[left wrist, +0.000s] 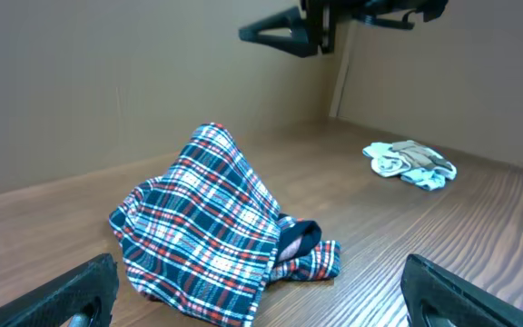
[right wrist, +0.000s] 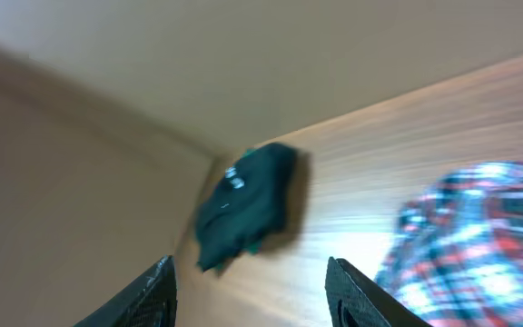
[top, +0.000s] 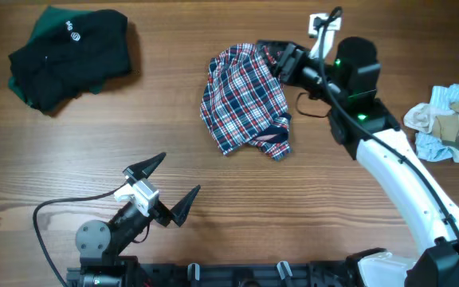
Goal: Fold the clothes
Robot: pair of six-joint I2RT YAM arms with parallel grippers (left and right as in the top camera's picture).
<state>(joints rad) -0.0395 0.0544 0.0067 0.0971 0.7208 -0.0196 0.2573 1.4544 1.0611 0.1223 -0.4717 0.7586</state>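
Observation:
I will next take hold of the plaid garment [top: 245, 100] with my right gripper by its edge facing the pale cloths, to lift and spread it for folding.
The red, white and navy plaid garment [top: 245, 100] lies crumpled on the wooden table, with a navy-trimmed edge at its lower right. In the left wrist view [left wrist: 212, 227] it rises to a peak. My right gripper [top: 276, 57] hangs in the air over the garment's upper right edge. It is open and empty in the right wrist view [right wrist: 257, 295], which is blurred and shows the plaid garment [right wrist: 479, 227] at the right. It also shows high up in the left wrist view [left wrist: 284, 34]. My left gripper [top: 174, 185] is open and empty near the front edge, well short of the garment [left wrist: 261, 309].
A dark green garment [top: 70, 56] lies bunched at the back left and also shows in the right wrist view [right wrist: 243, 204]. A pile of pale cloths [top: 449, 123] lies at the right and shows in the left wrist view [left wrist: 411, 163]. A wall stands behind the table.

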